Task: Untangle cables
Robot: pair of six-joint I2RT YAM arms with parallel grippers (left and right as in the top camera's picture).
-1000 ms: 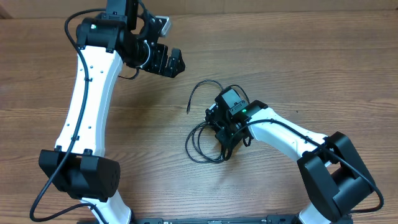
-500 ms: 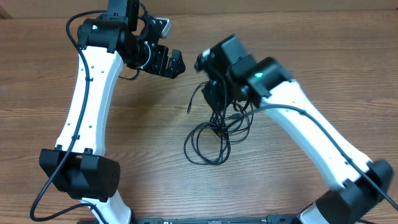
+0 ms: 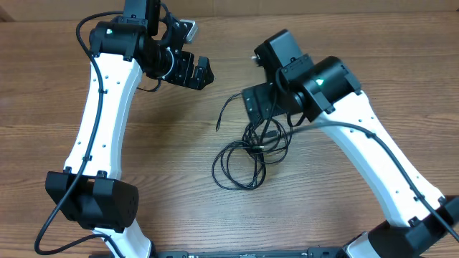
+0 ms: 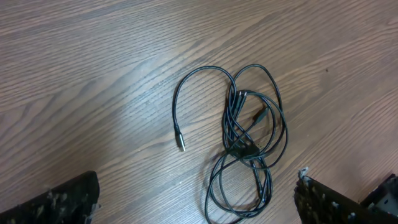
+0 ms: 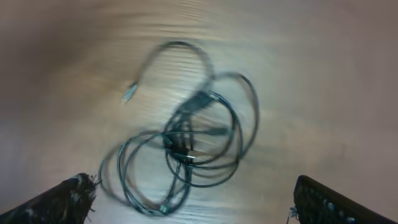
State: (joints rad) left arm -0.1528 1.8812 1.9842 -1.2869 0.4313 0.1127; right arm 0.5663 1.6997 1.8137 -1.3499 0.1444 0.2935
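I should next use my right gripper to grab the outer loop of the cables, opposite the free plug end. Then I can pull the loop out to untangle the cables.
The cables point(image 3: 244, 154) lie as one small tangle of thin black loops on the wooden table, with a free plug end point(image 3: 217, 127) sticking out to the left. My right gripper point(image 3: 267, 107) hovers high above the tangle's far side, open and holding nothing. Its wrist view is blurred and shows the cables point(image 5: 186, 149) on the table between and beyond the wide-apart fingers point(image 5: 339, 205). My left gripper point(image 3: 197, 74) hangs open at the back left, well apart from the tangle. The left wrist view shows the cables point(image 4: 249, 137) ahead of its spread fingers point(image 4: 56, 202).
The white left arm point(image 3: 100, 107) runs down the table's left side to its base point(image 3: 93, 201). The white right arm point(image 3: 373, 158) crosses the right side. Bare wooden tabletop point(image 3: 165, 158) surrounds the tangle.
My right gripper rose off the tangle toward the back, opening and leaving the cables on the table. The left arm stayed still.
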